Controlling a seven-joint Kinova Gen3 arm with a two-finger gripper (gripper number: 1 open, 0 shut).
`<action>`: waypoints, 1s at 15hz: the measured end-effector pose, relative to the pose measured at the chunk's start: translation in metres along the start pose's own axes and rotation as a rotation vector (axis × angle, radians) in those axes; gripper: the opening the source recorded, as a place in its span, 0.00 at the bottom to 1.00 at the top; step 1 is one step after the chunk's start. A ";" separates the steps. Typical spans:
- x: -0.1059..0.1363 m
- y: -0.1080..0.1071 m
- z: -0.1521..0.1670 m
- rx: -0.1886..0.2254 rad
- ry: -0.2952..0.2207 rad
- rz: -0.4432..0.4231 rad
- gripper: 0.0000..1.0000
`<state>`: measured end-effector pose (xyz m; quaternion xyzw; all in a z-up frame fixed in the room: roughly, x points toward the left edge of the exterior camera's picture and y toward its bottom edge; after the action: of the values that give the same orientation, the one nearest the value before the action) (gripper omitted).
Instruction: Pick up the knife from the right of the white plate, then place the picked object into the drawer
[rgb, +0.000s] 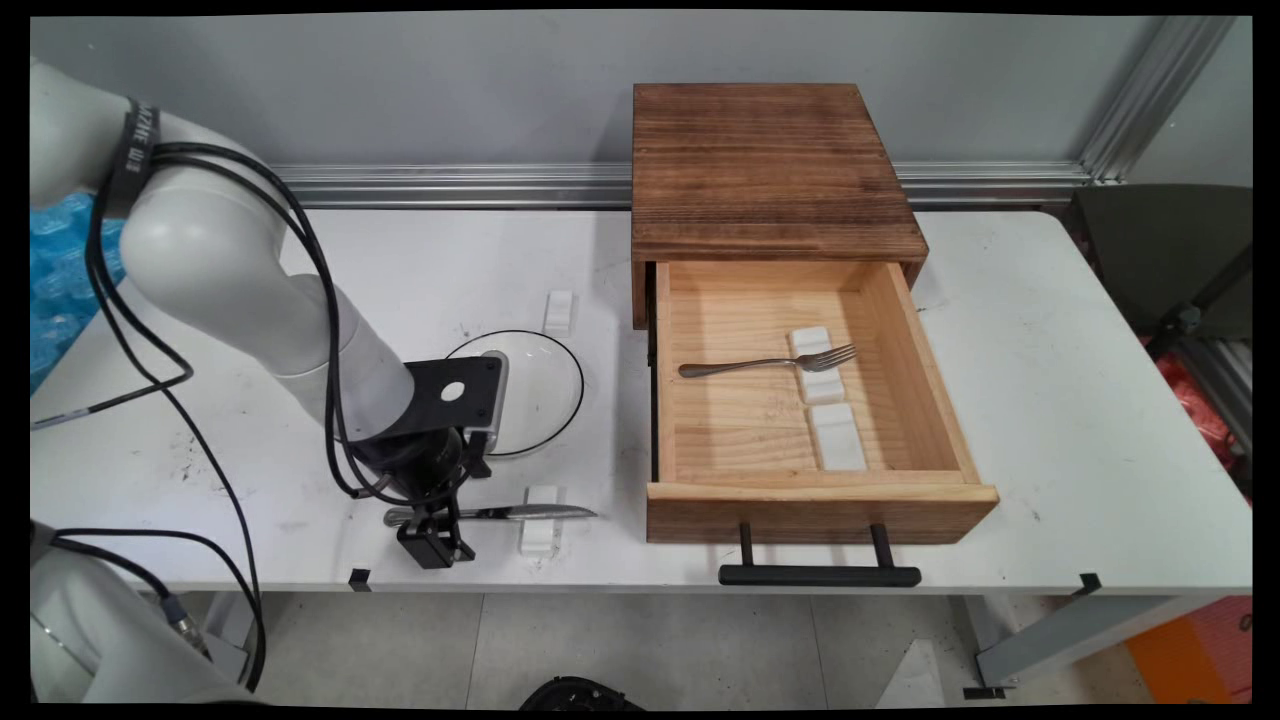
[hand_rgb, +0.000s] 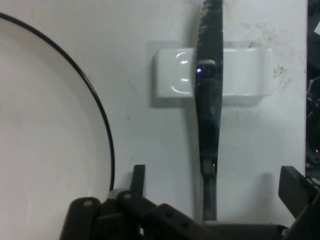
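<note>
I should grab the knife by its handle (hand_rgb: 209, 195) next, so its free blade can lie across the drawer's empty white rest.
A steel knife (rgb: 530, 513) lies near the table's front edge, its blade resting across a small white rest (rgb: 540, 530). My gripper (rgb: 432, 535) is down at the knife's handle end, open, with one finger on each side of the handle. In the hand view the knife (hand_rgb: 209, 115) runs straight up between the fingers (hand_rgb: 139, 175) and crosses the white rest (hand_rgb: 172, 80). Nothing is gripped. A white plate with a black rim (rgb: 545, 385) lies just behind my hand, and its edge (hand_rgb: 105, 145) fills the left of the hand view.
A wooden drawer box (rgb: 765, 170) stands at the back right with its drawer (rgb: 820, 500) pulled open. Inside, a fork (rgb: 760, 365) lies on a white rest (rgb: 822, 385), with another rest (rgb: 838, 437) beside it. One more white rest (rgb: 559, 312) sits behind the plate.
</note>
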<state>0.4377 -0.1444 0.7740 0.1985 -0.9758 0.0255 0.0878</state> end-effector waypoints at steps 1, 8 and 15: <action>0.000 0.000 0.000 -0.001 0.001 0.000 1.00; -0.001 -0.001 0.001 -0.012 0.009 0.004 0.00; -0.002 -0.001 -0.003 -0.020 0.013 0.005 0.00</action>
<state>0.4406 -0.1446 0.7769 0.1950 -0.9760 0.0172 0.0959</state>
